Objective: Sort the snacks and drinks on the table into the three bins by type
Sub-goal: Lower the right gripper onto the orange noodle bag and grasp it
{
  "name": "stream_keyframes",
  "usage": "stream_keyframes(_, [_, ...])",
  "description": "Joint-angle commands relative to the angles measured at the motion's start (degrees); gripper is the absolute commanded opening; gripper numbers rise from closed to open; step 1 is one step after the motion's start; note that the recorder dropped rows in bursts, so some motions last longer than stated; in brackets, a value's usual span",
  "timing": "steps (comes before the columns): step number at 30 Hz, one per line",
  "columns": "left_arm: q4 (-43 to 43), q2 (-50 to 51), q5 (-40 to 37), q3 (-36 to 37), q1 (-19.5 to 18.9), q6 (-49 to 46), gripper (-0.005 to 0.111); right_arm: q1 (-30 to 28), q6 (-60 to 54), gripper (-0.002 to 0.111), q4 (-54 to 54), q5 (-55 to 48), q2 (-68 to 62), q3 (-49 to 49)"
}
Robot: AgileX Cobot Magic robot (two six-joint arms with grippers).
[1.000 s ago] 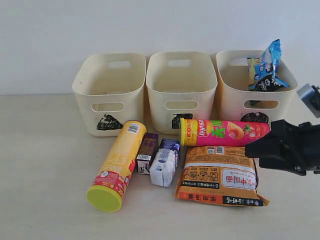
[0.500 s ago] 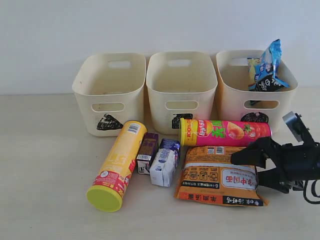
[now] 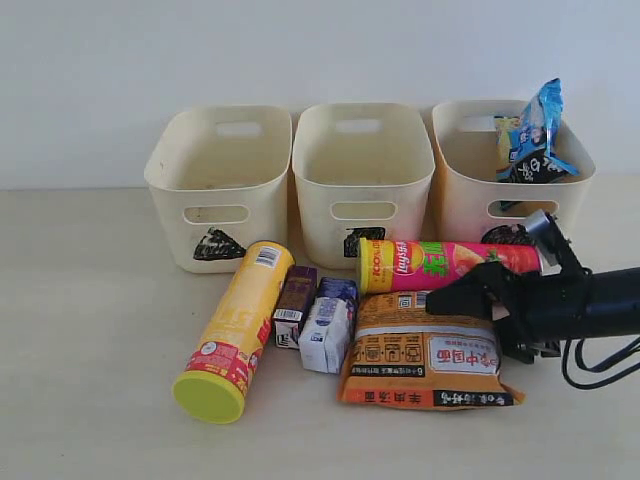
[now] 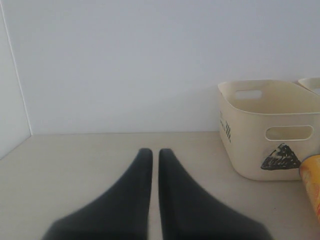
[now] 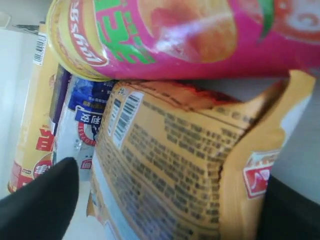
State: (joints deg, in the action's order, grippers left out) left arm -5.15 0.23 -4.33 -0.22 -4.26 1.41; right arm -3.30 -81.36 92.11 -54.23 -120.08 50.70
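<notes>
I will next take hold of the orange-brown bag (image 5: 190, 165) by its red-marked corner (image 5: 256, 181) with my right gripper. Then it can go into the circle bin with the other bag.
My right gripper (image 3: 478, 318) lies low over the orange-brown bag (image 3: 415, 362), open, with its jaws wide on either side of the bag (image 5: 190, 165). Right behind it lies the magenta canister (image 3: 445, 262). The yellow canister (image 3: 232, 330) lies on its side at the left. Between them lie the dark purple-brown carton (image 3: 295, 303) and the blue-and-white carton (image 3: 326, 335). The blue-white-black bag (image 3: 535, 135) stands in the circle bin (image 3: 465, 205). My left gripper (image 4: 151, 152) is shut and holds nothing.
The triangle bin (image 3: 215, 190) and the square bin (image 3: 360, 180) stand in a row with the circle bin against the white wall. My left gripper hovers over bare table (image 4: 75, 160), left of the triangle bin (image 4: 260, 130). A black cable (image 3: 600, 365) trails from the right arm.
My right gripper has come down and moved left over the orange-brown bag, its jaws now straddling it. The bag has shifted slightly left. The other items stayed put.
</notes>
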Motion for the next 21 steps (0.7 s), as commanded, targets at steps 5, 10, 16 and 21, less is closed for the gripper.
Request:
stream_keyframes(5, [-0.2, -0.2, 0.4, 0.2, 0.3, 0.0, 0.004, 0.5, 0.0, 0.06, -7.1, 9.1, -1.8, -0.3])
stream_keyframes(10, [-0.2, -0.2, 0.4, 0.2, 0.3, 0.0, 0.004, 0.5, 0.7, 0.031, -7.6, 8.8, -1.7, -0.3])
stream_keyframes(16, [-0.2, -0.2, 0.4, 0.2, 0.3, 0.0, 0.004, 0.5, 1.6, 0.013, -7.7, 8.3, -1.7, -0.3])
stream_keyframes(21, [-0.2, -0.2, 0.4, 0.2, 0.3, 0.0, 0.004, 0.5, 1.6, 0.008, -8.3, 5.5, -0.9, -0.3])
